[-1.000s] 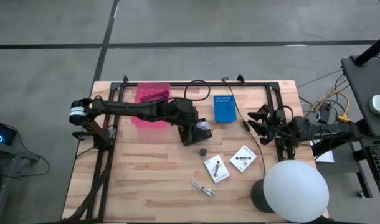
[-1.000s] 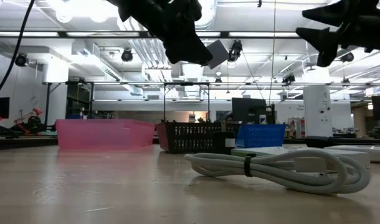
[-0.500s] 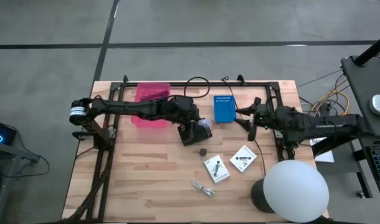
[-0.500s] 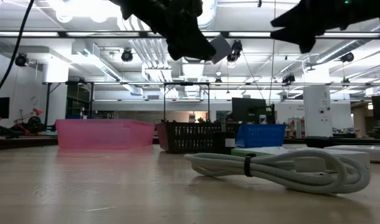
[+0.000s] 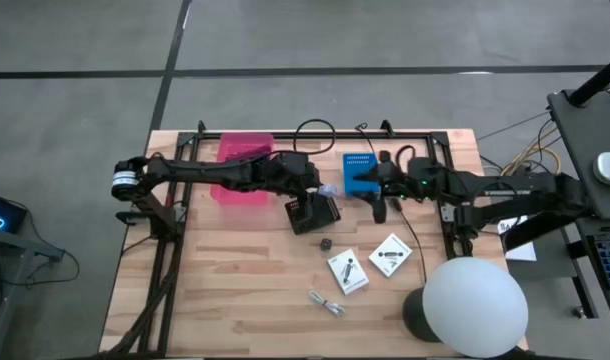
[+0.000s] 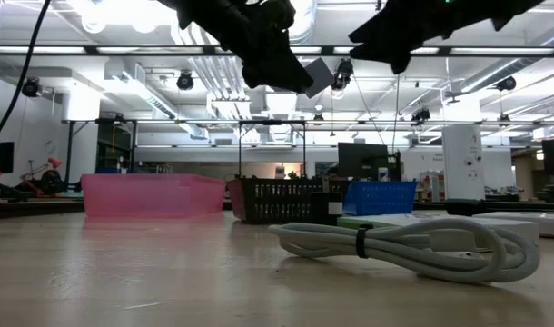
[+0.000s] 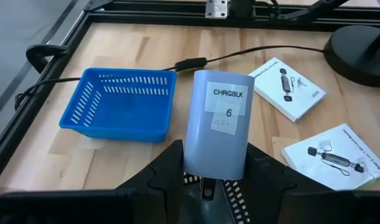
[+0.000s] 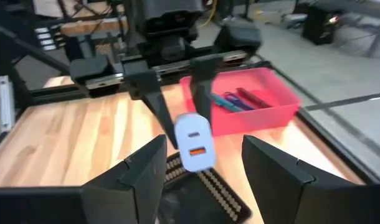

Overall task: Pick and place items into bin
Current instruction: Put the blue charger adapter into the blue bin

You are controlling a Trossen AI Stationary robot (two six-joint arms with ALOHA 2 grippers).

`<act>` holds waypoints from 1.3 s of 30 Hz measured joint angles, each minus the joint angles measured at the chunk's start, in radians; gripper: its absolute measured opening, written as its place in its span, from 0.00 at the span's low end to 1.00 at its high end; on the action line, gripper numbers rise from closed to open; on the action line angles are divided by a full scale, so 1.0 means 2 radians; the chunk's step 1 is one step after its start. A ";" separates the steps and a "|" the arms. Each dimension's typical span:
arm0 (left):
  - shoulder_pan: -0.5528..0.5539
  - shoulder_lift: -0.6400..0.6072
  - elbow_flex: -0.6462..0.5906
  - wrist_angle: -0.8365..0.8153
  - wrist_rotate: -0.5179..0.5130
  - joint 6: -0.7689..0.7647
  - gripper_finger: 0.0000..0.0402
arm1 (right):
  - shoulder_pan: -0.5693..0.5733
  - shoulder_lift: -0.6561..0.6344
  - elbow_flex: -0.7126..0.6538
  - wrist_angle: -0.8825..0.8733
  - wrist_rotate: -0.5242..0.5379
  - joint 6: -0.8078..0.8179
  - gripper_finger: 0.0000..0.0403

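The charger block should go into the blue bin, so my right gripper should next grab the charger block's USB-port end (image 8: 196, 145).
My left gripper (image 5: 320, 193) is shut on a pale grey charger block (image 7: 216, 118) labelled CHRGBLK 6, above a black basket (image 5: 310, 213). My right gripper (image 5: 376, 200) is open and reaches in from the table's right, facing the block (image 8: 195, 142) but short of it, beside the blue bin (image 5: 360, 173). Purple, green and maroon sticks (image 8: 235, 99) lie in the pink bin (image 5: 242, 168). Two white packets (image 5: 347, 270) (image 5: 390, 254) lie flat on the table, with a small black block (image 5: 325, 243) near them. My left gripper pinches the charger block between its two fingers (image 7: 168, 171) by the end nearest the wrist (image 7: 210, 167). The fingers slant down from the table's left. The labelled end sticks out past the fingertips, and the block is lifted clear above the black basket.
A coiled white cable (image 5: 327, 303) lies near the table's near edge. A lamp with a white dome (image 5: 475, 306) stands at the near right corner. A black cable (image 5: 395, 200) runs across the table past the blue bin. Metal frame rails edge the table.
My right gripper has swung from the table's right side toward the left, as far as the blue bin, still short of the held charger block, staying open. My left gripper has edged slightly toward the far edge, still holding the block.
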 joint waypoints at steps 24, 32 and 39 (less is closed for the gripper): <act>0.001 -0.001 0.000 -0.002 0.001 0.005 0.27 | -0.004 0.159 0.156 -0.134 -0.035 -0.109 0.66; 0.001 -0.002 0.000 -0.001 0.001 0.005 0.27 | -0.009 0.172 0.180 -0.157 -0.035 -0.127 0.56; 0.002 -0.010 0.000 0.001 -0.001 0.017 0.27 | -0.022 0.174 0.181 -0.169 -0.037 -0.125 0.46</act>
